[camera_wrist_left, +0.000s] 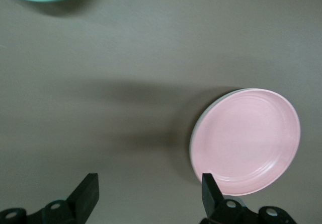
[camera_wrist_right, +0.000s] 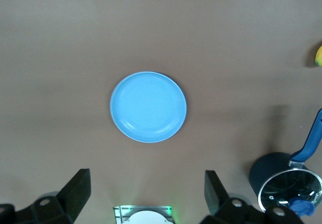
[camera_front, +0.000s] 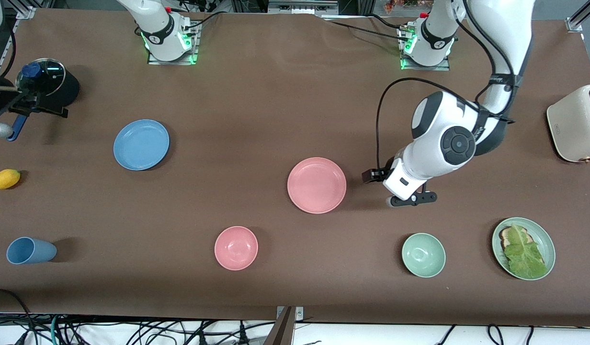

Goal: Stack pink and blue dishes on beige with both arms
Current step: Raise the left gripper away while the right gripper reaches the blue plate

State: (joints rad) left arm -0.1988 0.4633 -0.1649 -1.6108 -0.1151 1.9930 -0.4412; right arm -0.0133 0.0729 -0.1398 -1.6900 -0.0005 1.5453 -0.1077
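Note:
My right gripper grabs the blue plate by its raised rim (camera_front: 115,144) next, to stack the blue plate over the pink plate (camera_front: 316,185).
The pink plate (camera_front: 316,185) lies mid-table. In the left wrist view a pale rim shows under the edge of the pink plate (camera_wrist_left: 246,141); it looks like the beige plate, which is otherwise hidden. My left gripper (camera_front: 393,191) hangs low over bare table beside the pink plate, toward the left arm's end. In its own view the left gripper (camera_wrist_left: 149,196) stands open and empty. The blue plate (camera_front: 141,144) lies alone toward the right arm's end. My right gripper (camera_wrist_right: 146,194) is open and empty, high above the table, with the blue plate (camera_wrist_right: 148,106) in its view. It is at the left edge of the front view.
Near the front edge stand a blue cup (camera_front: 29,250), a pink bowl (camera_front: 236,247), a green bowl (camera_front: 423,255) and a green plate (camera_front: 549,242) with toast and lettuce. A cream toaster (camera_front: 576,123), a lidded pot (camera_front: 48,84) and a yellow fruit (camera_front: 5,178) sit at the table's ends.

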